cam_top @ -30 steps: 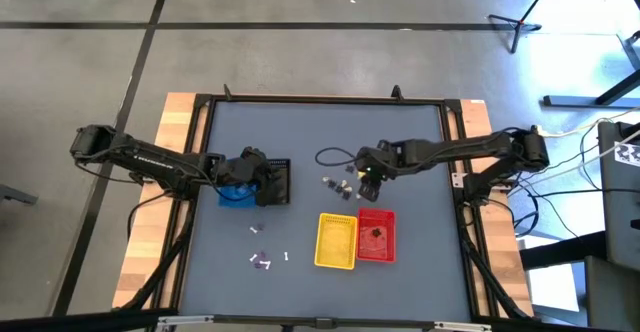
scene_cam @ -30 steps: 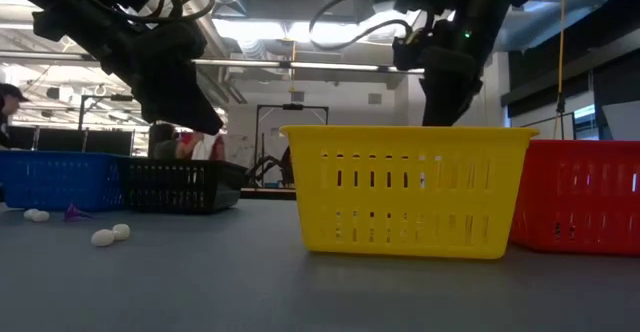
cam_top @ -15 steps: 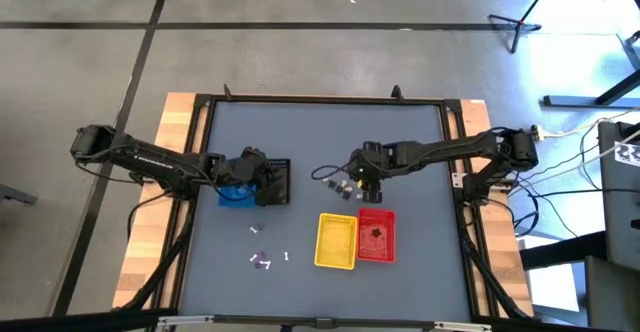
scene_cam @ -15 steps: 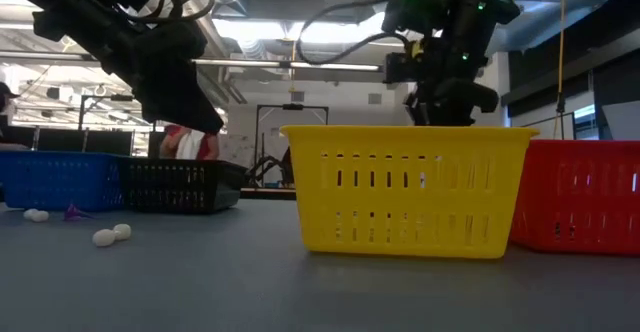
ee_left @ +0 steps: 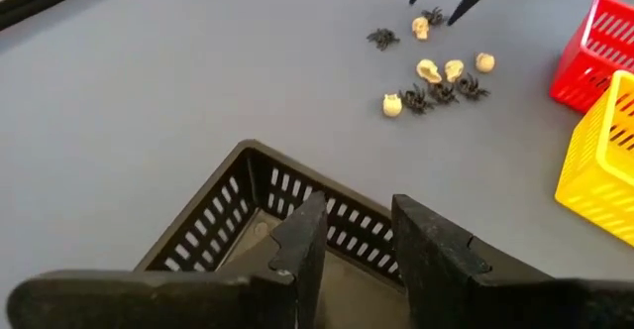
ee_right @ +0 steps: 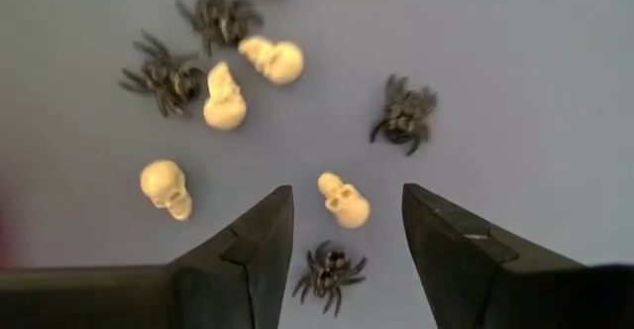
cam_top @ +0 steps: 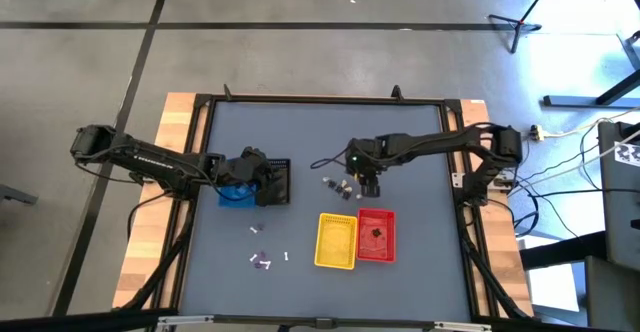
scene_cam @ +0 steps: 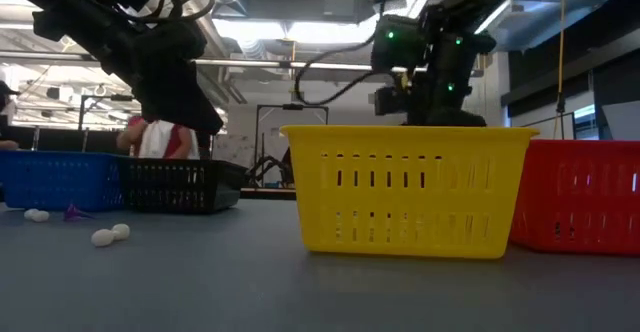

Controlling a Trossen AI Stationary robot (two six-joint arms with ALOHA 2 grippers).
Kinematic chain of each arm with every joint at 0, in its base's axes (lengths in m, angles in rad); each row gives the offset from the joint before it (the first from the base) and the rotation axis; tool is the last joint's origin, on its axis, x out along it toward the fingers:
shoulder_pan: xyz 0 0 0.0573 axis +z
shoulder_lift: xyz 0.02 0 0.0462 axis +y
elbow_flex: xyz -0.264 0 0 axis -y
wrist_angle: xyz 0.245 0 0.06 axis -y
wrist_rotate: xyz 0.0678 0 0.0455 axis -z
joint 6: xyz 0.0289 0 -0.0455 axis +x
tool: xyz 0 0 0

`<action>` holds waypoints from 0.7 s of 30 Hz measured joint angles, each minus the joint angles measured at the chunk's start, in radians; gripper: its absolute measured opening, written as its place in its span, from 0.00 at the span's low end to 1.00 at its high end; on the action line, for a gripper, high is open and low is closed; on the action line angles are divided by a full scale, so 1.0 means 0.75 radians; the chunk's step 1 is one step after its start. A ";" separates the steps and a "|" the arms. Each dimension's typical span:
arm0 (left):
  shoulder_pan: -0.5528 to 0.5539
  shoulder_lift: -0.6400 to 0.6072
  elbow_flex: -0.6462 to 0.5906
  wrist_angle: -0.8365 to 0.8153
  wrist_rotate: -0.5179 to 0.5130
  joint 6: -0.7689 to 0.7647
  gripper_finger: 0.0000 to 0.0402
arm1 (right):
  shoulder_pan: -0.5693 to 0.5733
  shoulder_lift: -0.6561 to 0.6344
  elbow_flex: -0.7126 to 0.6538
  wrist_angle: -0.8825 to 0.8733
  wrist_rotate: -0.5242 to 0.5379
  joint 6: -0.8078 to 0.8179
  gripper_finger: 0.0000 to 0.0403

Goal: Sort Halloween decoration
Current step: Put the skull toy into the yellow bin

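My right gripper is too high above the white skull to close. I should lower the gripper about 3 cm first.
The Halloween decoration is a loose pile of white skulls and black spiders (cam_top: 340, 184) lying on the grey table, with a few more trinkets (cam_top: 262, 260) near the front. My right gripper (ee_right: 347, 192) hangs open, pointing down over the pile. One white skull (ee_right: 344, 200) lies below the gap between its fingers, untouched, and a black spider (ee_right: 329, 270) lies just beside the skull. In the low view the yellow basket hides the tips of this gripper's fingers. My left gripper (ee_left: 359, 210) waits open above the black basket (ee_left: 248, 170), with nothing between its fingers.
The yellow basket (cam_top: 336, 240) and red basket (cam_top: 376, 234) stand side by side toward the near edge from the pile; the red one holds a dark trinket. A blue basket (cam_top: 233, 194) adjoins the black basket (cam_top: 276, 182). A person (scene_cam: 160, 137) moves in the room behind.
My right gripper has sunk toward the pile and shifted a little toward the table's left edge, rolling at the wrist as it went; in the low view it has dropped behind the yellow basket. Its fingers stay open. The trinkets have not moved.
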 joint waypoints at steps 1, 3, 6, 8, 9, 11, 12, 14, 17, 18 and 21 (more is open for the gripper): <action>0.000 0.000 0.000 0.006 0.000 0.000 0.27 | 0.000 0.013 0.000 0.001 0.002 -0.011 0.47; 0.000 0.000 0.000 0.004 0.001 0.000 0.27 | 0.001 0.036 0.000 0.006 0.009 -0.037 0.47; 0.000 0.000 0.000 0.004 0.001 -0.001 0.27 | 0.001 0.070 0.000 0.006 0.019 -0.063 0.47; 0.000 0.000 0.000 0.004 0.001 -0.001 0.27 | -0.002 0.090 0.000 0.005 0.038 -0.064 0.47; 0.000 0.000 0.000 0.004 0.002 -0.001 0.27 | -0.002 0.098 0.000 0.007 0.046 -0.064 0.47; 0.000 0.000 0.000 0.004 0.002 -0.003 0.27 | -0.002 0.111 0.002 0.007 0.047 -0.064 0.47; 0.000 0.000 0.000 0.004 0.002 -0.003 0.27 | -0.002 0.116 0.003 0.007 0.047 -0.064 0.47; 0.000 0.000 0.000 0.004 0.003 -0.003 0.27 | -0.002 0.122 0.004 0.007 0.047 -0.064 0.46; 0.000 0.000 0.000 0.004 0.003 -0.003 0.27 | -0.002 0.122 0.004 0.006 0.038 -0.064 0.43; 0.000 0.000 0.000 0.004 0.003 -0.003 0.27 | -0.002 0.123 0.004 0.006 0.036 -0.064 0.42; 0.000 0.000 0.000 0.004 0.003 -0.003 0.27 | -0.001 0.124 0.004 0.002 0.030 -0.064 0.35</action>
